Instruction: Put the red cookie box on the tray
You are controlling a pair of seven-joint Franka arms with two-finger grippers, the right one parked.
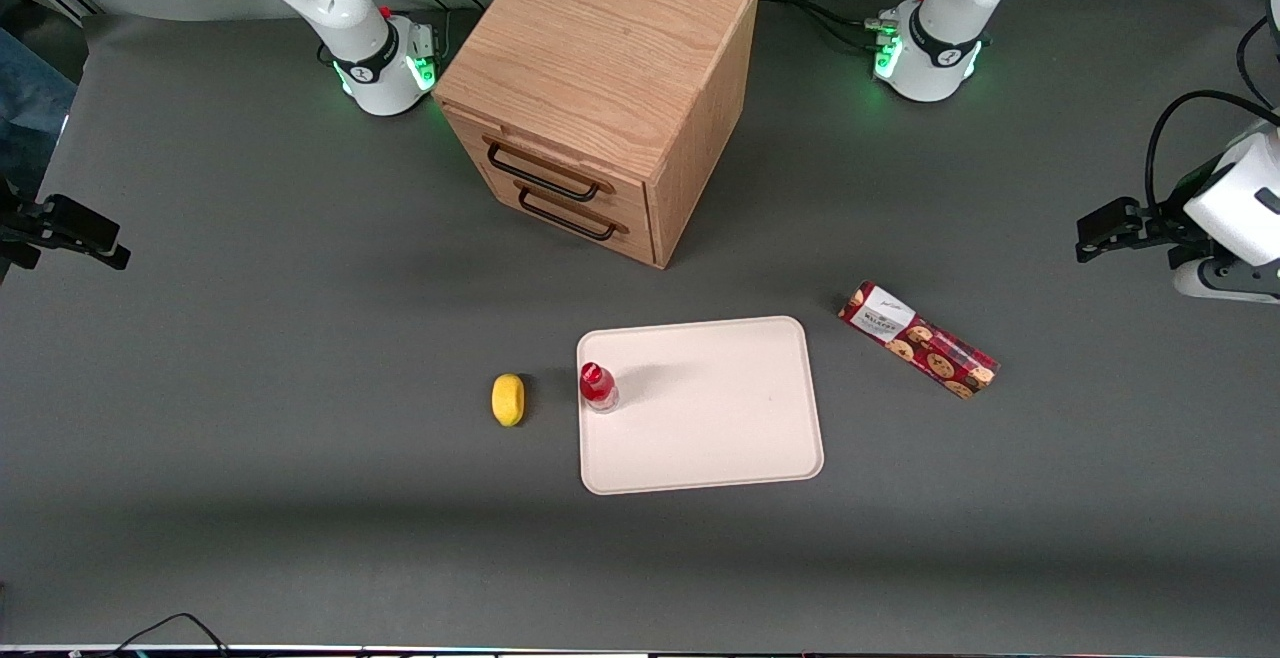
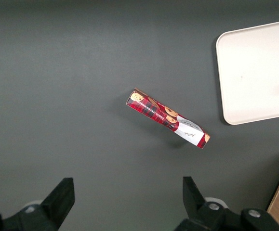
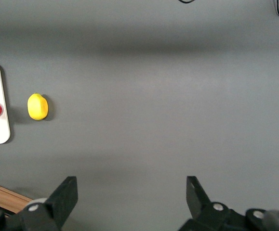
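My gripper grabs the red cookie box by its middle [image 1: 917, 340] next, beside the white label, to put the box on the tray [image 1: 720, 418].
The red cookie box [image 1: 918, 339] lies flat on the grey table beside the tray [image 1: 720, 418], toward the working arm's end. Its white label end points at the drawer cabinet. In the left wrist view the red cookie box [image 2: 168, 118] lies at a slant, with a corner of the tray [image 2: 259, 72] close by. My gripper [image 1: 1095, 233] hangs high over the table's working-arm end, well apart from the box. In the wrist view the gripper [image 2: 128, 192] is open, with only bare table between its fingers.
A small red-capped bottle [image 1: 598, 386] stands on the tray's edge nearest the parked arm. A yellow lemon [image 1: 508, 399] lies on the table beside it. A wooden drawer cabinet [image 1: 600, 88] stands farther from the front camera than the tray.
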